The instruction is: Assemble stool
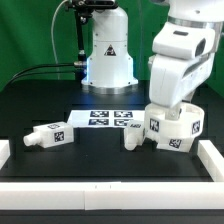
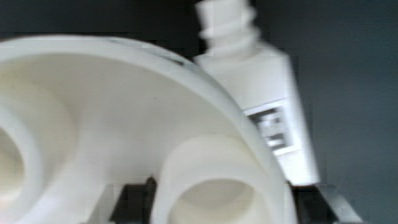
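Observation:
The seat's lower edge (image 1: 165,136) in my gripper hangs above the table and white leg, so it's too early to let go of the seat. I should move it about 7 cm toward the corner of the white frame and lower it about 5 cm first, then open my gripper.
The round white seat disc (image 1: 176,126) with tags on its wall is at the exterior view's right. In the wrist view its hollowed underside (image 2: 107,110) with round sockets fills most of the picture. My gripper (image 1: 172,104) holds it from above and is carrying it. In the wrist view the gripper (image 2: 217,200) has its dark fingers (image 2: 135,200) pressed on either side of the seat's rim. One white leg (image 1: 130,140) lies close beside the seat. It shows with its threaded tip in the wrist view (image 2: 263,95). Another leg (image 1: 47,135) lies at the exterior view's left.
The marker board (image 1: 104,119) lies flat behind the parts. A raised white rail (image 1: 110,186) borders the black table at the front and both sides. The robot's white base (image 1: 108,55) stands at the back, with cables trailing to the exterior view's left.

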